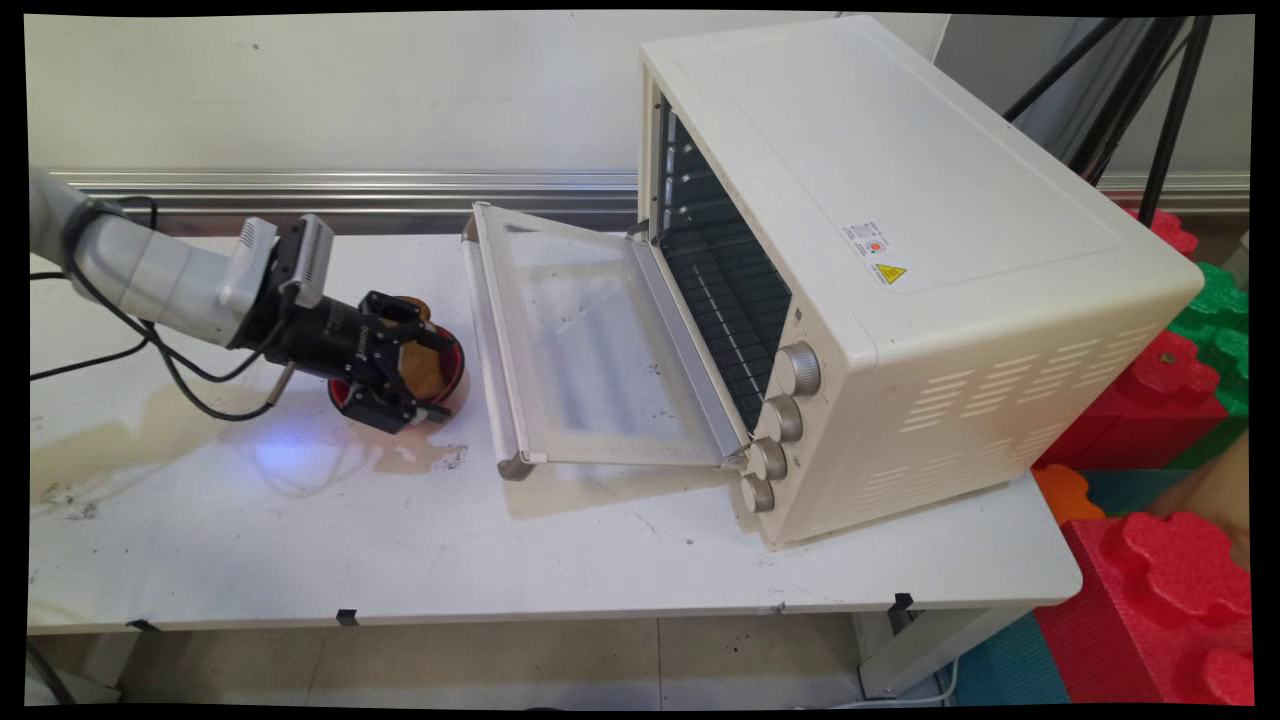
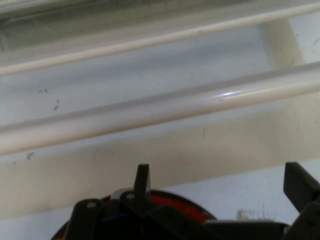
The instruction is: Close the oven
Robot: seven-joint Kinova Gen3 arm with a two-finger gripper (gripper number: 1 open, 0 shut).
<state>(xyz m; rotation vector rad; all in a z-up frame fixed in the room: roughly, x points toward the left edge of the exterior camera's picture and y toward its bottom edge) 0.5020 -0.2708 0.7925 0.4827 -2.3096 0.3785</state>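
My gripper will push the oven door up from under its slim cream handle bar (image 1: 488,342) next, because the oven door is hanging open and has to swing up to close.
My black gripper (image 1: 430,365) hovers low over the left part of the table, pointing right toward the oven, with its fingers spread wide. Right under and between them sits a round red dish (image 1: 452,352) holding something brown (image 1: 428,372). Whether a finger touches the dish cannot be told. In the hand view the gripper (image 2: 220,177) is open, and the dish's red rim (image 2: 187,204) shows just beneath the left finger (image 2: 142,180). Ahead lies the cream handle bar (image 2: 200,102) of the oven door.
A cream toaster oven (image 1: 900,260) stands at the right of the white table (image 1: 400,540), its glass door (image 1: 585,350) folded down flat toward the dish. Several knobs (image 1: 780,420) line its front. Red and green foam blocks (image 1: 1170,560) stand at the right. Stains mark the table's left.
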